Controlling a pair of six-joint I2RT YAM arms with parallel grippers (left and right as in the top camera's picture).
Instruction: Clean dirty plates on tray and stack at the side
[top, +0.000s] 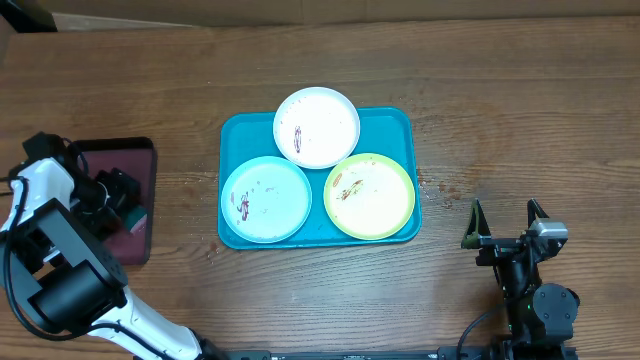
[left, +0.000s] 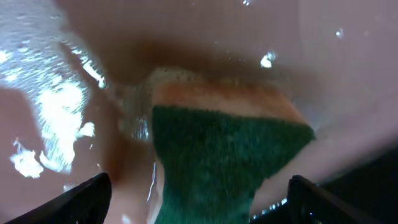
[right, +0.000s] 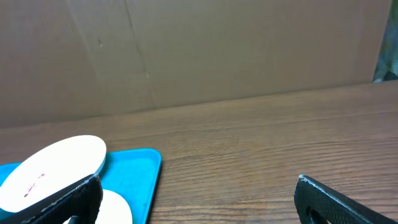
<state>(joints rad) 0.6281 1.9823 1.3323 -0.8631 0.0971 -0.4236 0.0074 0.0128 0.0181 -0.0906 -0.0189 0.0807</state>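
I should grab the green-and-tan sponge across its sides with my left gripper next, so its far end can clean dirty plates.
The turquoise tray (top: 395, 122) lies mid-table and holds three smeared plates: white (top: 317, 126) at the back, light blue (top: 266, 199) front left, yellow-green (top: 370, 196) front right. My left gripper (top: 118, 195) is down in the maroon tray at the far left. Its fingers (left: 199, 202) are open and straddle a green-and-tan sponge (left: 224, 155) lying on the wet tray floor. My right gripper (top: 506, 218) is open and empty over bare table, right of the turquoise tray. Its wrist view shows the white plate (right: 53, 168) and the tray's corner (right: 134, 174).
The small dark maroon tray (top: 120, 152) sits at the left edge of the table, its wet floor glistening in the left wrist view (left: 348, 74). A cardboard wall (right: 199, 50) stands behind the table. A few reddish specks (top: 440, 186) lie on the wood right of the turquoise tray.
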